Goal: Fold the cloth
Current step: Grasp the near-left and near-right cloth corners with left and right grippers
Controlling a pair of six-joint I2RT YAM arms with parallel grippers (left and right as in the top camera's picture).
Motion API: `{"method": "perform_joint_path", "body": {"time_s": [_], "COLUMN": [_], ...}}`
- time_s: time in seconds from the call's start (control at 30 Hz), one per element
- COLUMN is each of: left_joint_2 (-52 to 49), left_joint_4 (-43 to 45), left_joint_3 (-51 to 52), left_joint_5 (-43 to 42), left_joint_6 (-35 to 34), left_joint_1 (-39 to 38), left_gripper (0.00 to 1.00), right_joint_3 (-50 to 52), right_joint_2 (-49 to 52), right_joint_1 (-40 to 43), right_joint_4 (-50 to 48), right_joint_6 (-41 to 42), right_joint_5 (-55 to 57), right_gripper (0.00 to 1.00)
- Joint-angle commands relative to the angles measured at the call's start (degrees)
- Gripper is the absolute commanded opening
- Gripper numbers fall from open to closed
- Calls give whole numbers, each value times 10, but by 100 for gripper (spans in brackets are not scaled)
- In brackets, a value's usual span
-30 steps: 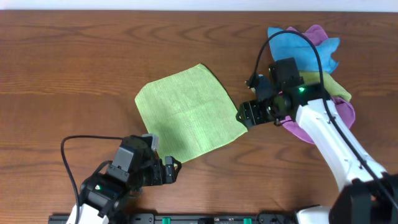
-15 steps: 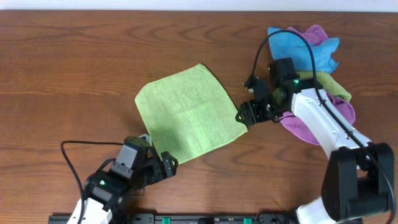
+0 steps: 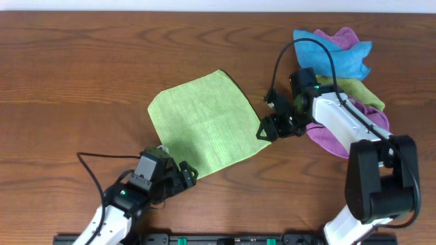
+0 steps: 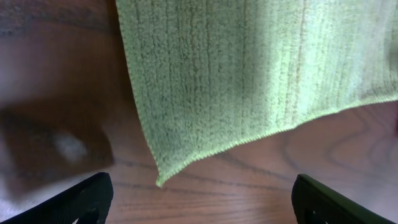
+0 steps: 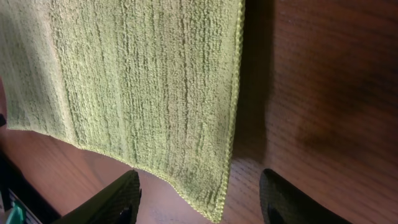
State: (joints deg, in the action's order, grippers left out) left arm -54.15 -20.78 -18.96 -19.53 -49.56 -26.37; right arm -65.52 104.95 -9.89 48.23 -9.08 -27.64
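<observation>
My left gripper isn't ready to close on the cloth's corner yet. It needs to lower about 2 cm first, because the corner barely reaches between the gripper's fingers.
The lime-green cloth (image 3: 206, 124) lies flat and spread out on the wooden table (image 3: 82, 82), turned like a diamond. My left gripper (image 3: 186, 173) is open just beyond the cloth's near corner; that corner (image 4: 160, 180) shows between its fingers in the left wrist view, untouched. My right gripper (image 3: 266, 128) is open at the cloth's right corner; in the right wrist view that corner (image 5: 217, 214) hangs between the two fingers, not pinched.
A heap of other cloths sits at the back right: blue (image 3: 327, 53), purple (image 3: 344, 133) and dull olive-green (image 3: 361, 92). The right arm reaches over that heap. A black rail (image 3: 225, 239) runs along the table's front edge.
The left gripper has crept slightly right and toward the cloth's near corner. The right gripper has moved down, closer to the cloth's right corner. The cloth has not moved.
</observation>
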Motion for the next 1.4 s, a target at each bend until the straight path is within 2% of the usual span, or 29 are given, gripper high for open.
{"method": "perform_joint_path", "body": {"time_s": [0.0, 0.23, 0.43, 0.47, 0.53, 0.6, 0.7, 0.83, 0.93, 1.07, 1.17, 1.2, 1.3, 1.33, 1.37], "left_joint_2": [-32, -96, -103, -103, -103, -103, -103, -103, -103, -103, -103, -103, -103, -103, -103], "left_joint_4": [9, 68, 76, 76, 76, 76, 76, 76, 76, 75, 75, 75, 75, 75, 75], "left_joint_3": [3, 3, 3, 3, 3, 3, 3, 3, 3, 3, 3, 3, 3, 3, 3], "left_joint_5": [-9, -31, -31, -30, -30, -30, -30, -30, -30, -30, -30, -30, -30, -30, -30], "left_joint_6": [-16, -19, -19, -19, -19, -19, -19, -19, -19, -19, -19, -19, -19, -19, -19], "left_joint_1": [0, 0, 0, 0, 0, 0, 0, 0, 0, 0, 0, 0, 0, 0, 0], "left_gripper": [92, 88, 74, 69, 60, 52, 46, 45, 45, 46, 45, 42, 13, 6, 6], "right_joint_3": [1, 3, 22, 23, 24, 24, 24, 24, 25, 42, 60, 63, 64, 63, 63], "right_joint_2": [2, 2, 2, 2, 2, 2, 2, 2, 2, 2, 2, 2, 2, 2, 2], "right_joint_1": [7, 12, 12, 12, 12, 12, 12, 10, 7, 0, 1, 1, 1, 1, 1], "right_joint_4": [-2, 0, -3, -2, -1, 0, 0, 1, 1, -12, -30, -35, -39, -41, -42], "right_joint_6": [-17, -17, -17, -17, -17, -14, -12, -10, -10, -7, 5, 9, 16, 22, 25], "right_joint_5": [-11, -9, -9, -9, -9, -9, -11, -13, -13, -13, -14, -14, -14, -15, -21], "right_gripper": [63, 61, 53, 52, 46, 36, 24, 25, 32, 33, 29, 24, 3, 1, 2]}}
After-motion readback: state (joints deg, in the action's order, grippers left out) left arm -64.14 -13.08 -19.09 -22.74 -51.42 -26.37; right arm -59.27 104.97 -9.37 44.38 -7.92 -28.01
